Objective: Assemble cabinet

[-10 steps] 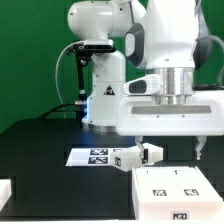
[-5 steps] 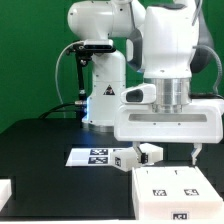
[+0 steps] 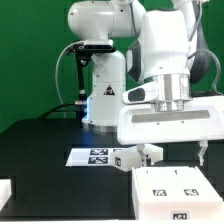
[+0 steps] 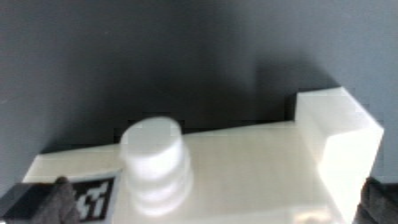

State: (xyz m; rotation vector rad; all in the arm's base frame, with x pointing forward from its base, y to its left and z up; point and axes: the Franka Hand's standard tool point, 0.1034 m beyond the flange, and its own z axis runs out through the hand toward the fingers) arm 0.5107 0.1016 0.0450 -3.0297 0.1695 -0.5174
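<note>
The gripper's fingers are above the white cabinet part with the round knob, so the gripper needs to move lower before it closes on that part.
My gripper (image 3: 172, 148) hangs open above the table with nothing between its fingers. Below its finger on the exterior view's left lies a small white cabinet part (image 3: 138, 157) with a black-and-white tag. A large white cabinet box (image 3: 175, 188) with tags on top stands at the front right. In the wrist view a white cabinet part (image 4: 249, 160) lies under my gripper (image 4: 217, 205), carrying a round knob (image 4: 153, 158), a tag (image 4: 86, 196) and a raised block at one end. My dark fingertips (image 4: 54, 203) stand wide at either side of it, apart from it.
The marker board (image 3: 97, 155) lies flat on the black table (image 3: 40, 150), just left of the small part. Another white piece (image 3: 5, 191) shows at the front left edge. The arm's white base (image 3: 100, 90) stands at the back before a green wall.
The hand has sunk slightly. The jaws stay open and the parts have not moved.
</note>
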